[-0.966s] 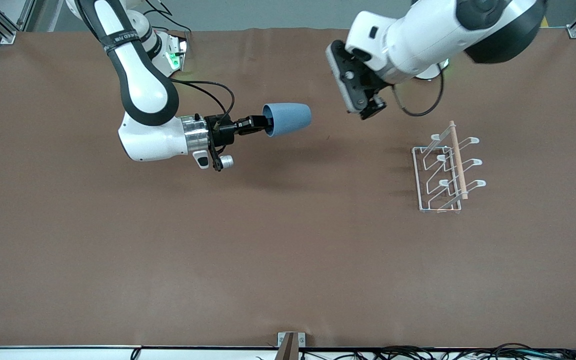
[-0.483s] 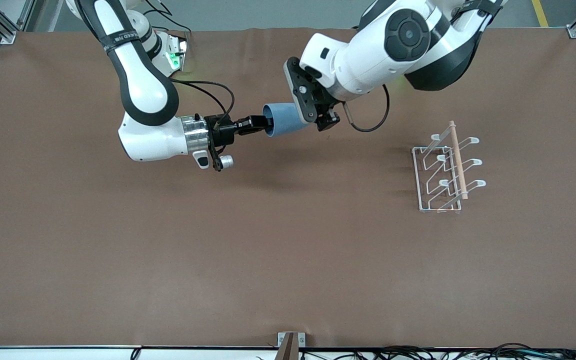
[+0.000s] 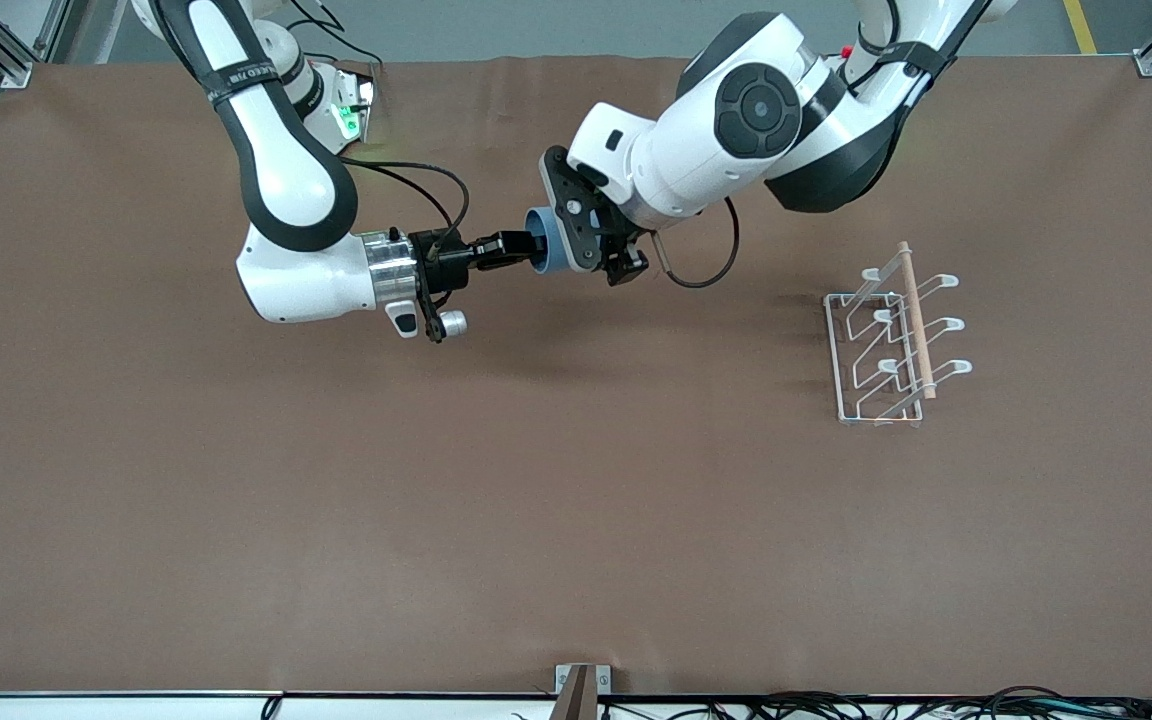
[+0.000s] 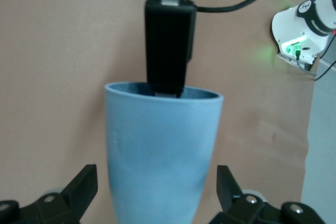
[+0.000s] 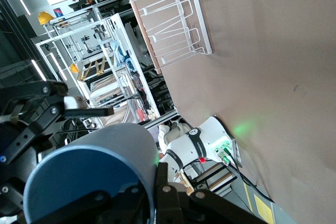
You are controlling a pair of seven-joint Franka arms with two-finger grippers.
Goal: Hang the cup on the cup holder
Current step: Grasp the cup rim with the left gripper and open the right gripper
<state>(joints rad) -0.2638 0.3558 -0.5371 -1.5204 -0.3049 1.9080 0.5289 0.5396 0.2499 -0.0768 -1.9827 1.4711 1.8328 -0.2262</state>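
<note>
I will next pick up the light-blue cup by its closed end with my left gripper. Then the cup can go on the cup holder.
The light-blue cup lies on its side in the air over the table's middle, toward the robots' bases. My right gripper is shut on its rim, one finger inside and one outside, as the right wrist view shows. My left gripper is open around the cup's closed end. In the left wrist view the cup stands between the spread fingers with a gap on each side. The white wire cup holder with its wooden rod stands toward the left arm's end of the table.
The brown table mat is bare around the cup holder. The right arm's base with a green light stands at the table's edge. A small bracket sits at the edge nearest the front camera.
My left arm has swung toward the right arm's end of the table and brought its open gripper around the cup's closed end. The right arm and the cup have stayed still.
</note>
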